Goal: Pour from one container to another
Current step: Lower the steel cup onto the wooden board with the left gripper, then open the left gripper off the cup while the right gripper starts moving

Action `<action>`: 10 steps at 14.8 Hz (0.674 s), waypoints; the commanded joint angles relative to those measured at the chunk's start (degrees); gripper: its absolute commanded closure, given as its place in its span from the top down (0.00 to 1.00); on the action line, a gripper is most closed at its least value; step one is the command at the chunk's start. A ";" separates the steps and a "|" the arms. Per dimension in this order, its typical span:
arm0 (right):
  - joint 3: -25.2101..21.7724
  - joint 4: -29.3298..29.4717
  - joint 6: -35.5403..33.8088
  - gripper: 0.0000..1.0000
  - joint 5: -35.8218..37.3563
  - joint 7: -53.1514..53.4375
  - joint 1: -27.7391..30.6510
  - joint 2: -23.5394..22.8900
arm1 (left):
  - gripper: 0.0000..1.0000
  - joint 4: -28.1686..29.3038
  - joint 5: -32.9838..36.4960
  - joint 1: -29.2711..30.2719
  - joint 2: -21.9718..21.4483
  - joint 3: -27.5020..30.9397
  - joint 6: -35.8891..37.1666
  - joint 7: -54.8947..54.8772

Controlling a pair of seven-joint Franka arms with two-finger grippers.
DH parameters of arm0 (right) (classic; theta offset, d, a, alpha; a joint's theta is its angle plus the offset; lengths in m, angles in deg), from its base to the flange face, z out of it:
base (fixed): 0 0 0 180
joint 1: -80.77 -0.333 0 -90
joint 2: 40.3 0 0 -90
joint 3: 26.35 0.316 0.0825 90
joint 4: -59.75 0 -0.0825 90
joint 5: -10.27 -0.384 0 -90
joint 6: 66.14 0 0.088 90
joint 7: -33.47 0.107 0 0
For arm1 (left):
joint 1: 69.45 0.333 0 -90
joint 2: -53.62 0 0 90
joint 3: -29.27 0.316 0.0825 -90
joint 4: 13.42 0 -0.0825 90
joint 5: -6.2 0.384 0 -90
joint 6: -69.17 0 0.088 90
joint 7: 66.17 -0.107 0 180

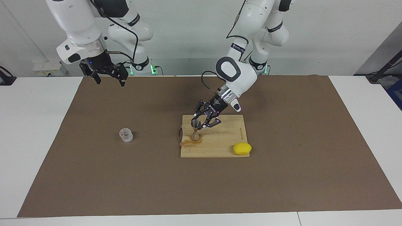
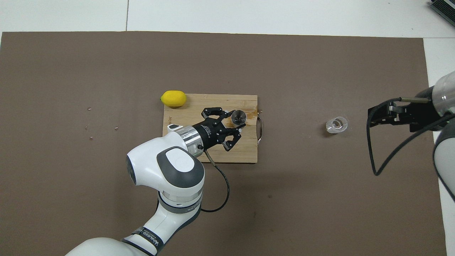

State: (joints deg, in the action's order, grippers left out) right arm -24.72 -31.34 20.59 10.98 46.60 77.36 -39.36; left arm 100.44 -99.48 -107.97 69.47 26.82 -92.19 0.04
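The jigger [image 2: 237, 116] sits low over the wooden board [image 2: 241, 149] beside its handle, so it is time to open my left gripper now, and the jigger would stand there.
A small metal jigger [image 1: 195, 130] [image 2: 237, 116] stands upright at the handle end of the wooden cutting board [image 1: 220, 144] [image 2: 241, 149], its foot at the edge of a brown puddle [image 1: 190, 142]. My left gripper [image 1: 198, 125] [image 2: 235, 121] is shut on the jigger's upper cone, reaching in slantwise. Whether the foot rests on the board I cannot tell. The clear glass tumbler [image 1: 126, 135] [image 2: 336, 124] stands alone on the brown mat toward the right arm's end. My right gripper [image 1: 110, 80] [image 2: 371, 119] waits open and empty in the air, apart from the tumbler.
A yellow lemon [image 1: 242, 148] [image 2: 173, 98] lies at the board's corner farthest from the robots, toward the left arm's end. The board's metal handle [image 1: 179, 135] [image 2: 260, 129] sticks out toward the tumbler. The brown mat [image 1: 201, 188] covers most of the white table.
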 commanded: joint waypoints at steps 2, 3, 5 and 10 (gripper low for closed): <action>-0.22 0.22 -0.77 1.00 -1.23 -1.00 0.15 0.02 | 0.03 -1.54 -1.99 -1.65 0.94 0.78 -1.67 -2.05; -0.22 0.31 -0.77 1.00 -1.23 -1.52 0.15 0.02 | 0.52 -1.54 -1.90 -1.65 0.94 0.87 -1.67 -2.13; -0.83 0.22 -0.77 1.00 -1.23 -1.44 1.46 0.02 | 1.00 -1.62 -1.20 -1.65 0.94 0.78 -1.59 -3.18; -0.84 -0.22 -3.49 1.00 -1.23 -1.53 3.41 0.46 | 1.00 -1.01 -1.11 -2.70 -3.10 0.61 -1.67 -5.04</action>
State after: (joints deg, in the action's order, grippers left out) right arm -25.65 -31.37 18.44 10.98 46.50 80.41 -39.36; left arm 98.95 -99.56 -109.33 68.83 26.69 -92.72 -4.01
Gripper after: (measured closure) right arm 0.000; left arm 0.009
